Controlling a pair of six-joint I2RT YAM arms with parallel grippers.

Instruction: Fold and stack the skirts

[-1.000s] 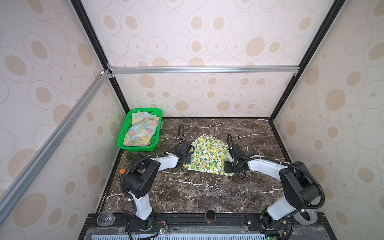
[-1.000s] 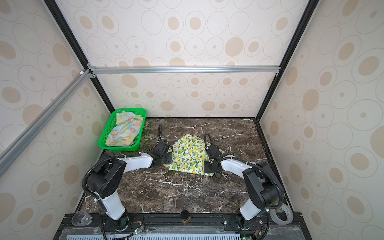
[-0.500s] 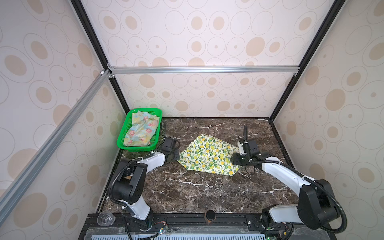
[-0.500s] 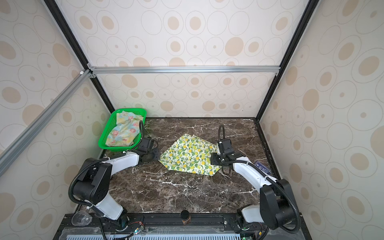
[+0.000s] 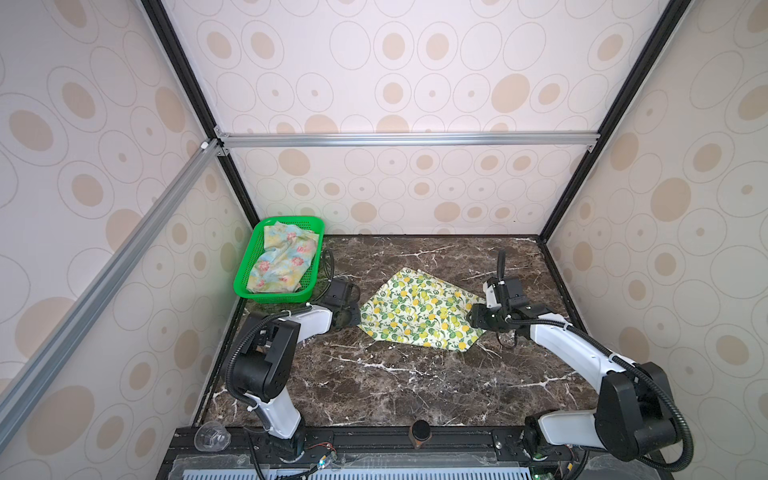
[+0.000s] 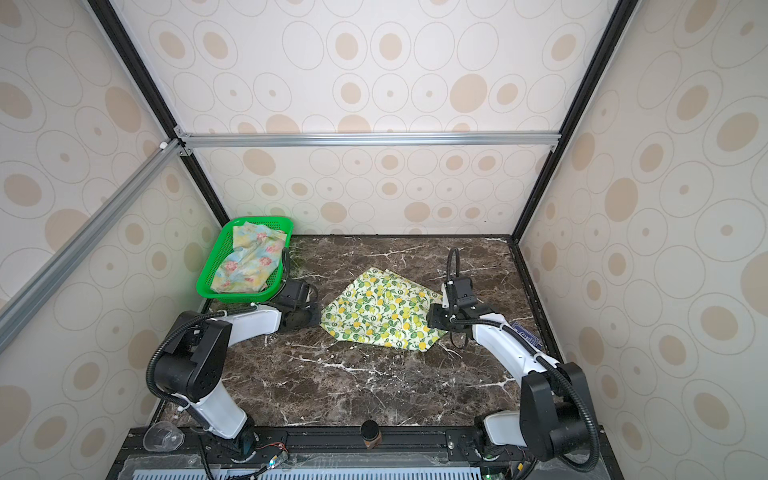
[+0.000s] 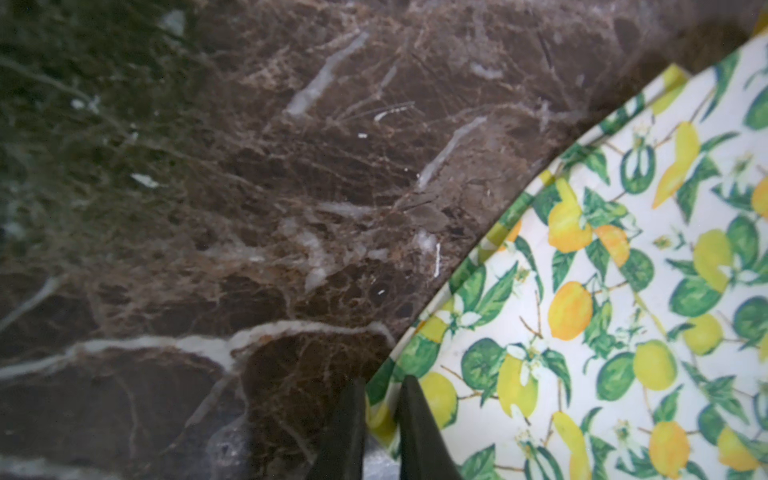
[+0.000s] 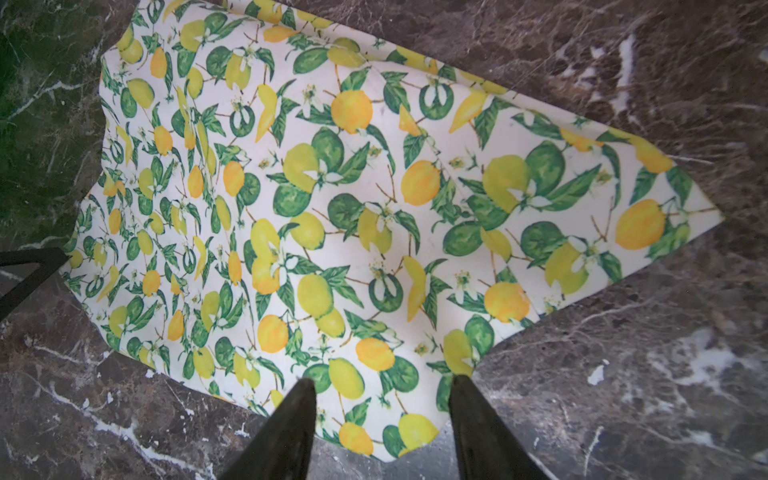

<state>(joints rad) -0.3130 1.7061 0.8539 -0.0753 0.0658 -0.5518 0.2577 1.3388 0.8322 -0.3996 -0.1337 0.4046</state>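
Note:
The right gripper grabs the skirt's edge at the skirt's corner (image 5: 464, 346) (image 8: 392, 440) opposite my left gripper next, to spread the lemon-print skirt for folding.
The cream lemon-print skirt (image 5: 415, 311) (image 6: 382, 311) lies spread flat mid-table, seen in both top views. My left gripper (image 5: 355, 318) (image 7: 382, 380) is shut on the skirt's (image 7: 602, 311) left corner, with a fold of hem pinched between its fingers. My right gripper (image 5: 473, 319) (image 8: 380, 380) stands open at the right corner, its fingers straddling the skirt's (image 8: 353, 208) edge just above the cloth. The pastel flowered skirt (image 5: 282, 259) (image 6: 249, 262) lies crumpled in the green basket.
The green mesh basket (image 5: 270, 296) (image 6: 232, 296) stands at the back left, close behind my left arm. A clear plastic cup (image 5: 212, 436) and a small brown cylinder (image 5: 419, 432) sit on the front rail. Patterned walls enclose the marble table (image 5: 395, 382).
The lemon skirt was pulled out wider. My left gripper then returned to the skirt's left corner and shut on it. The right gripper moved back to the right corner, still open.

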